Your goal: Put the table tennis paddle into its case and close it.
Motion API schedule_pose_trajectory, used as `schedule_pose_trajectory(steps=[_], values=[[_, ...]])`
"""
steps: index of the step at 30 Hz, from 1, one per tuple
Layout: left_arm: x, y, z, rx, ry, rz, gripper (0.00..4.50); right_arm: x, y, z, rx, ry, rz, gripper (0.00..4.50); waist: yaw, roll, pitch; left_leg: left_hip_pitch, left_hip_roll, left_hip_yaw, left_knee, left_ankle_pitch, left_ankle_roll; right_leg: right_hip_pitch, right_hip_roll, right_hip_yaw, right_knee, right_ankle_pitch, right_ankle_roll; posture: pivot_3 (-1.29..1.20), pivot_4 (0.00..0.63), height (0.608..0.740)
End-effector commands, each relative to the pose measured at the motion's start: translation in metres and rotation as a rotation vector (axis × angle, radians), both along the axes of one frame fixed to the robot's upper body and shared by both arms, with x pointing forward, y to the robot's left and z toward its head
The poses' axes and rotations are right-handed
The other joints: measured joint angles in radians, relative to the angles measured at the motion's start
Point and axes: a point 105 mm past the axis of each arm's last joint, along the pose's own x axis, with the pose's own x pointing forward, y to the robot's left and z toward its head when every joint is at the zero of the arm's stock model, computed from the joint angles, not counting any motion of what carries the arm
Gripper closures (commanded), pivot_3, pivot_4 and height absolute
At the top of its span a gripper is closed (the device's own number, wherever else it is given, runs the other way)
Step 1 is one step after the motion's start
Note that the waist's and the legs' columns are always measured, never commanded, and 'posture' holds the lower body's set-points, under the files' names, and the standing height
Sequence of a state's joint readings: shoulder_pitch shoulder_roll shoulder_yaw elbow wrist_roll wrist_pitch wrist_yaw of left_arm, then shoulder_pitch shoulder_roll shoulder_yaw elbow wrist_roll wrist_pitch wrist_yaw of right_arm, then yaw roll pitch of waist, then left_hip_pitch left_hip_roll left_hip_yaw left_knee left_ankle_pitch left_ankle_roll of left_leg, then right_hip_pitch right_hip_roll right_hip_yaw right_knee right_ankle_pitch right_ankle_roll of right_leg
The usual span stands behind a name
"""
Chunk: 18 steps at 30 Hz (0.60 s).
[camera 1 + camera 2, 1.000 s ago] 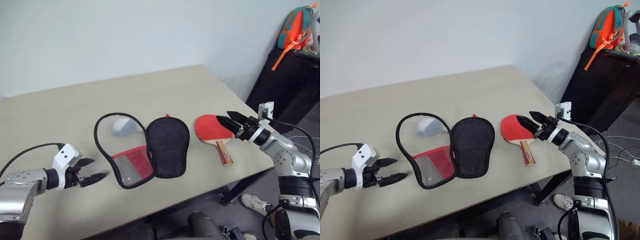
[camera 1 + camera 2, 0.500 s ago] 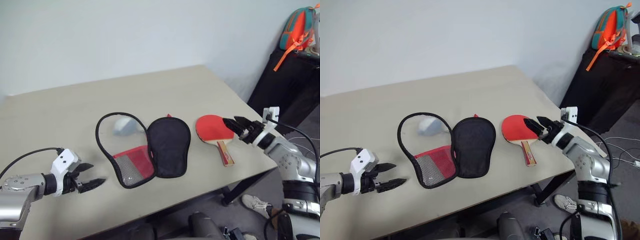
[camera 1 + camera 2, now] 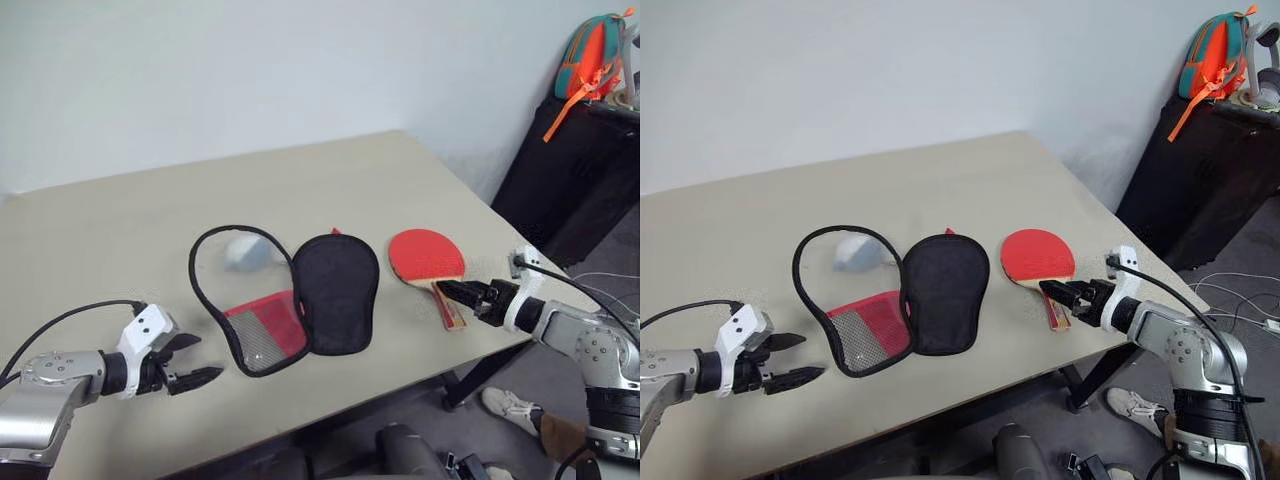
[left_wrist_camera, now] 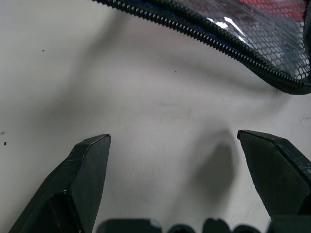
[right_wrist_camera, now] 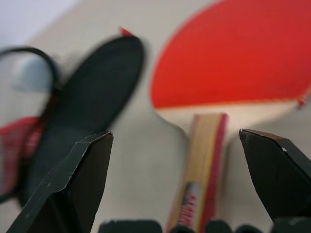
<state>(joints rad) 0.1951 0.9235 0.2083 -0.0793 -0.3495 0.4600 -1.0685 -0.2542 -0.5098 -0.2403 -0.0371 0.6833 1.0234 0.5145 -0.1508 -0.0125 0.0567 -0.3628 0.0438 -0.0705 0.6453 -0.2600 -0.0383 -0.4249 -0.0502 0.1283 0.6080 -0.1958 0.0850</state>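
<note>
My right gripper isn't ready to close on the wooden handle [image 5: 201, 165] and needs to go about 2 cm lower and shift about 3 cm level first, as its fingers stop above it in the right wrist view and would miss it now.
The table tennis paddle [image 3: 427, 255] lies flat near the table's right front corner, red face up, with its wooden handle [image 5: 201, 165] pointing at the front edge. My right gripper [image 3: 447, 291] hangs low over the handle, near the blade, open, and the handle lies in line with the gap between its fingers. The case [image 3: 335, 290] lies unzipped in the table's middle, black lining up, with its red and mesh half [image 3: 262, 335] beside it. My left gripper [image 3: 203, 358] is open over bare table, a little left of the case's zip edge [image 4: 252, 43].
A greyish-white ball [image 3: 245, 252] rests inside the case's black piping loop. The beige table [image 3: 120, 220] ends just past the paddle on the right. A black cabinet [image 3: 570, 170] with a teal and orange backpack [image 3: 590, 45] stands beyond that edge.
My right gripper has dropped from above the paddle's blade and pulled back to the upper part of the handle, near the blade, tilting down. The left gripper has barely shifted.
</note>
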Motion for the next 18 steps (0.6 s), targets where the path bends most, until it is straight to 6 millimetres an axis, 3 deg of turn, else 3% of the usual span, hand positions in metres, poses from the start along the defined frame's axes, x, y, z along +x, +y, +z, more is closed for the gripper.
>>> schedule_pose_trajectory(steps=[1,11,18], values=[[0.003,-0.009,0.008,-0.004,-0.033,-0.021,0.04,0.006,-0.003,0.006,-0.064,-0.022,-0.009,0.0,0.0,0.0,0.0,0.0,0.0,0.0,0.0,0.0,0.0,0.0,0.0,0.0,0.0,0.0,0.0,0.0,0.0,0.74],[0.004,-0.02,0.004,-0.004,-0.026,0.013,0.04,0.018,0.018,-0.015,-0.265,0.04,0.041,0.0,-0.001,-0.001,-0.001,0.002,0.0,0.0,0.0,0.0,0.0,0.001,0.0,0.0,0.0,0.0,0.0,0.0,0.0,0.74],[0.007,-0.021,-0.002,-0.013,-0.018,0.02,0.04,0.026,0.021,-0.013,-0.282,0.074,0.013,0.0,-0.001,-0.002,-0.001,0.002,0.0,0.0,0.001,0.0,0.0,0.002,0.0,0.0,0.0,0.0,0.0,0.0,0.0,0.74]])
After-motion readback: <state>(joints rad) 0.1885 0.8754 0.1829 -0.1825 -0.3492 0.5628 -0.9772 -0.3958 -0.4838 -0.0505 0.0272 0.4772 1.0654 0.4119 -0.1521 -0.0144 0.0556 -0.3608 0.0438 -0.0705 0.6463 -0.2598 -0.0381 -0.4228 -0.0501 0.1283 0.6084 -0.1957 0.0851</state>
